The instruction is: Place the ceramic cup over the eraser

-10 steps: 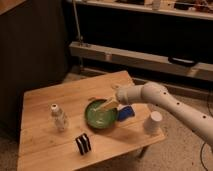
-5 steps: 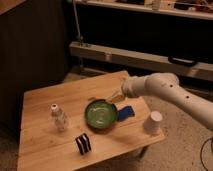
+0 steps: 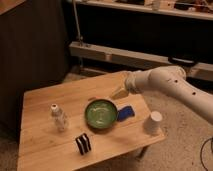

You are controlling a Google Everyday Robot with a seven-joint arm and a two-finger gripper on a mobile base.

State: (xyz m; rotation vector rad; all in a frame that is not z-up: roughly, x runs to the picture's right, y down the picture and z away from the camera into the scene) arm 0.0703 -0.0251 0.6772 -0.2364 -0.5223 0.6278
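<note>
I should next place the ceramic cup over the striped eraser, grabbing its round side (image 3: 152, 125).
The ceramic cup (image 3: 153, 122) is small and white and stands near the right edge of the wooden table (image 3: 45, 100). The eraser (image 3: 83, 144), a little black-and-white striped block, sits near the table's front edge, left of centre. My gripper (image 3: 119, 92) hangs on the white arm (image 3: 170, 85) above the table's back right part, just beyond the green bowl. It is open and holds nothing. It is well left of the cup and far from the eraser.
A green bowl (image 3: 101, 113) sits mid-table with a flat blue object (image 3: 125, 113) at its right. A clear plastic bottle (image 3: 59, 118) with a white cap stands to the left. Dark shelving and a rail run behind the table.
The arm has swung right and back, lifting the gripper from over the bowl to beyond its far rim. The objects on the table have not moved.
</note>
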